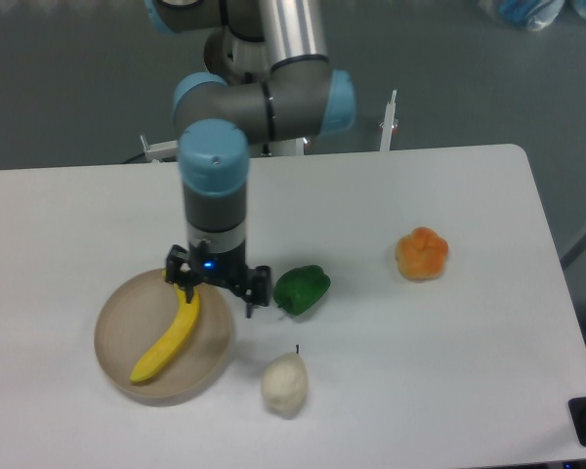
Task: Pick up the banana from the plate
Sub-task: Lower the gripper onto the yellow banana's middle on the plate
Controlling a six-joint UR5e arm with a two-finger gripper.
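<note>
The banana needs to be picked up from the plate (114, 324), so my gripper should grab it around its middle next.
The bright yellow banana (168, 342) lies diagonally in the round beige plate (114, 324) at the table's front left, its upper end pointing toward the arm. My gripper (220, 298) hangs straight down over the plate's upper right rim, jaws spread wide and empty. The left finger (186, 288) stands right at the banana's upper tip; I cannot tell whether it touches. The right finger (255, 298) is outside the plate, toward the pepper.
A green pepper (302, 289) sits just right of the gripper. A pale whitish pear (284, 383) lies in front of it, beside the plate. An orange fruit-like object (422, 253) rests at the right. The table's front edge is close below the plate.
</note>
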